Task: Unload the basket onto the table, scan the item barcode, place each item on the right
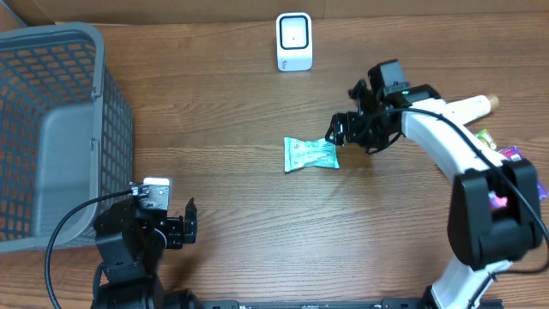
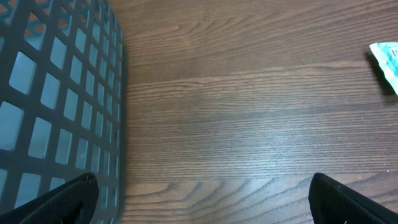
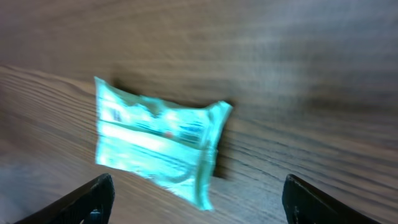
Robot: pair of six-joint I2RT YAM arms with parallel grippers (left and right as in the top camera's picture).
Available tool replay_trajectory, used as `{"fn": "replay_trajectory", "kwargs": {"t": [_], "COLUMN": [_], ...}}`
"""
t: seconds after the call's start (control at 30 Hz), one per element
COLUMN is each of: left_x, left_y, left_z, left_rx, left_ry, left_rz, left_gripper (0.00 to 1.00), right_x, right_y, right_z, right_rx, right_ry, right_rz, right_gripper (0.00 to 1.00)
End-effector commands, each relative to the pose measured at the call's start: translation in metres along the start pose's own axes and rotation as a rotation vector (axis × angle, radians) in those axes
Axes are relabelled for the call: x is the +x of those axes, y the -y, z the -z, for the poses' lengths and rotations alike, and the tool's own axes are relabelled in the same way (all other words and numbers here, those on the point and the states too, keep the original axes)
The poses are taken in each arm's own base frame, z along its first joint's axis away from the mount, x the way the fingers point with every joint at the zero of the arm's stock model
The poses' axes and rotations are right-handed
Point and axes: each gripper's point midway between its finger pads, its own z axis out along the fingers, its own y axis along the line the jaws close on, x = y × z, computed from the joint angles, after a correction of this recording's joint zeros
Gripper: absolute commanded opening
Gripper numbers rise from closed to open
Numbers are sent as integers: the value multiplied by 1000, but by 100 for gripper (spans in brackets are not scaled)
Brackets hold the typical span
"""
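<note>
My right gripper should next pick up the teal packet (image 1: 310, 154) by its end nearest the other items, so that the packet's body stays uncovered for scanning the barcode.
The item is a small teal packet (image 1: 310, 154) lying flat on the wooden table near its middle; its print shows in the right wrist view (image 3: 158, 140), and its corner at the edge of the left wrist view (image 2: 387, 62). My right gripper (image 1: 336, 133) hovers at the packet's right end, open, its dark fingertips (image 3: 93, 199) spread wide with nothing between them. A white barcode scanner (image 1: 294, 41) stands at the far edge. My left gripper (image 1: 190, 220) rests open near the front left, beside the basket.
A grey mesh basket (image 1: 60, 129) fills the left side, its wall close to my left fingers (image 2: 62, 199). Several other items, among them a cream bottle (image 1: 470, 107) and colourful packets (image 1: 506, 154), lie at the right edge.
</note>
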Motion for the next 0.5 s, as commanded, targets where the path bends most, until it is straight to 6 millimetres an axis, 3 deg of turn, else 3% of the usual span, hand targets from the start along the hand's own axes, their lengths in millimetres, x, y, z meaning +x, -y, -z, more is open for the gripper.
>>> {"fn": "replay_trajectory", "kwargs": {"t": [0.0,0.3,0.47], "left_x": [-1,-1,-1], "left_y": [-2,-2,-2], "left_z": [0,0,0], "left_rx": [-8,-8,-8], "left_ry": [-1,-1,-1], "left_rz": [-16,-16,-16], "left_gripper": [99,100,100], "right_x": [7,19,29], "right_y": [-1,-16,-22], "right_z": [-20,-57,-67], "right_rx": [-55,-252,-321], "right_ry": [-50,-151,-209], "right_rz": [3,-42,-98], "right_gripper": [86,80,65]}}
